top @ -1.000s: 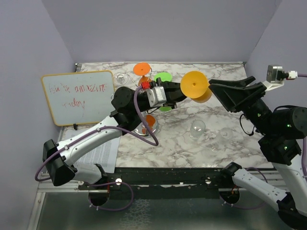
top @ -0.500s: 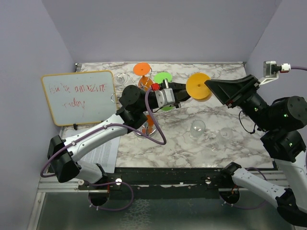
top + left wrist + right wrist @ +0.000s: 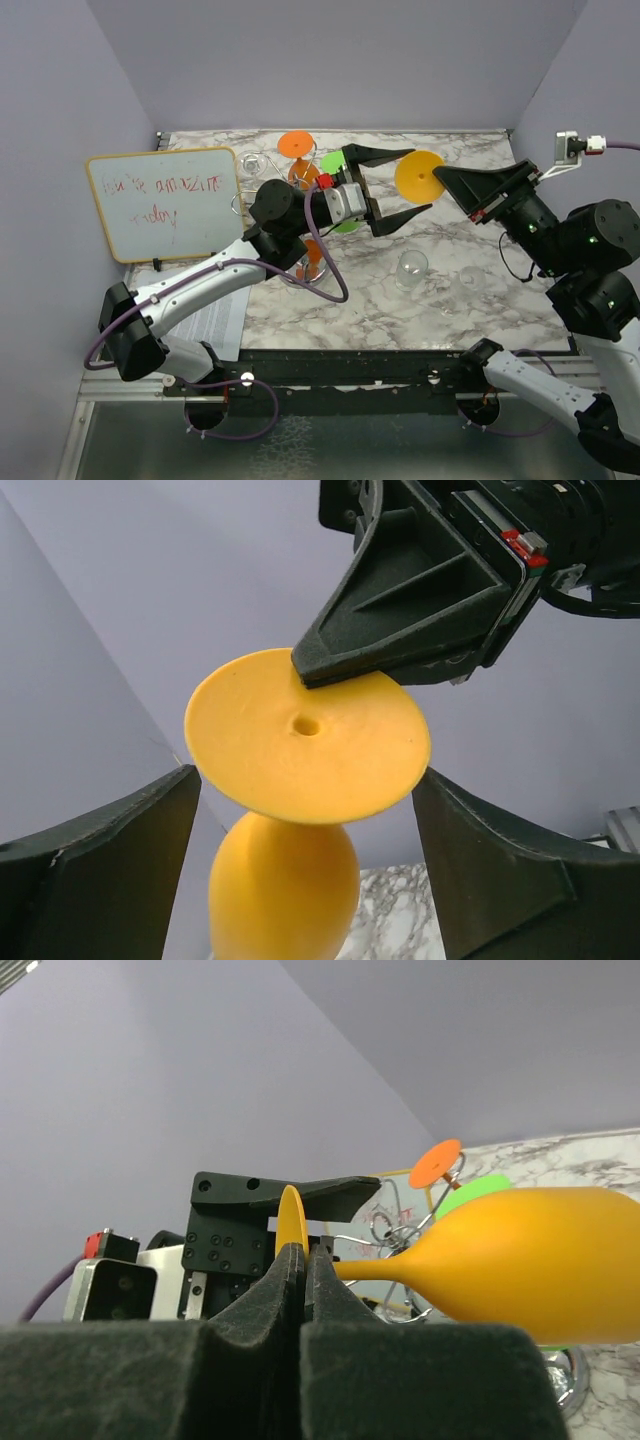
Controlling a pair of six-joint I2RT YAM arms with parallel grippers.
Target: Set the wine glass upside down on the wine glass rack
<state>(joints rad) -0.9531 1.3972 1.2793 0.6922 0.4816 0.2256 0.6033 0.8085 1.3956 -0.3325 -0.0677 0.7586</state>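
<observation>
I should grab the yellow wine glass by its foot's rim [image 3: 399,178] [image 3: 302,815] with my left gripper next. The stem then stays free to slip into a rack loop.
The yellow wine glass [image 3: 420,177] hangs in the air upside down, its foot disc facing the top camera. My right gripper [image 3: 440,174] is shut on the rim of that foot [image 3: 291,1220], with the bowl [image 3: 530,1260] hanging below. My left gripper [image 3: 420,180] stands open, one finger on each side of the glass [image 3: 305,735] and neither touching it. The chrome wine glass rack [image 3: 250,162] stands behind the left arm, its looping wires [image 3: 385,1222] showing past the glass. An orange foot [image 3: 295,143] and a green foot [image 3: 340,160] sit on its arms.
A whiteboard [image 3: 163,203] leans at the left edge, with a printed sheet [image 3: 215,320] lying in front of it. Two clear glasses [image 3: 411,268] [image 3: 470,280] rest on the marble top near the right arm. Purple walls close in the back and both sides.
My right gripper has closed on the glass's foot. My left gripper, shut on the glass before, has opened wide. The glass has shifted slightly right.
</observation>
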